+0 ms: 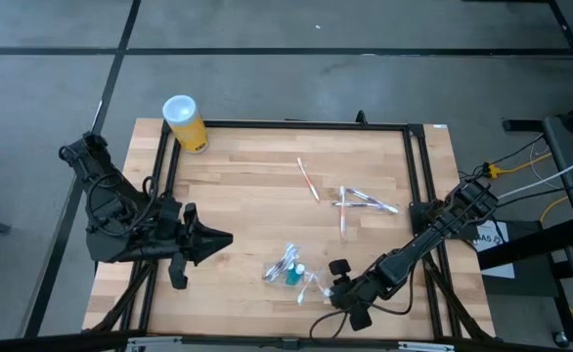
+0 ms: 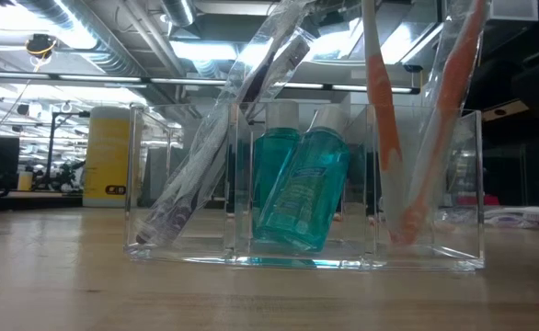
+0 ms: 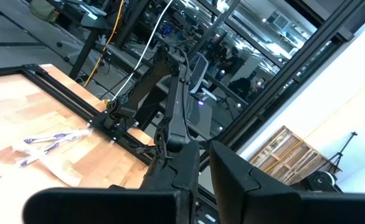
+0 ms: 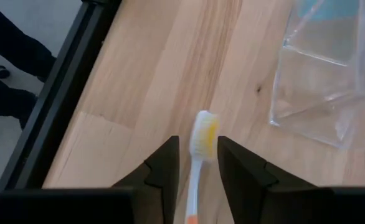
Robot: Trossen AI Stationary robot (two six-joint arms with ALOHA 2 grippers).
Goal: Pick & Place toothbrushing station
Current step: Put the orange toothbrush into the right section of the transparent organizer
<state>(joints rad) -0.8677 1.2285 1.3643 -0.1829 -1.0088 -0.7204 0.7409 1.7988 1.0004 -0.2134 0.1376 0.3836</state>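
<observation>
The right gripper will next grab the white toothbrush by its neck, beside the yellow bristles, so that it can stand the toothbrush in the clear plastic holder (image 1: 291,269) (image 4: 322,71).
The clear plastic holder (image 1: 291,269) stands near the table's front edge. In the low view the holder (image 2: 306,257) has a wrapped toothbrush (image 2: 205,156) leaning in one compartment, two teal bottles (image 2: 297,188) in the middle one, and orange-ended toothbrushes (image 2: 389,138) in the third. My right gripper (image 4: 198,162) is open just right of the holder, and its fingers stand on either side of a white toothbrush with yellow bristles (image 4: 202,134) without a visible touch. My left gripper (image 1: 223,238) hangs slightly open, level, above the table's left part.
Several loose toothbrushes (image 1: 365,200) lie on the wood at the centre right, with one more (image 1: 308,179) farther back. A yellow canister with a white lid (image 1: 184,122) stands at the far left corner. A black frame rail (image 4: 64,87) runs along the table's edge.
</observation>
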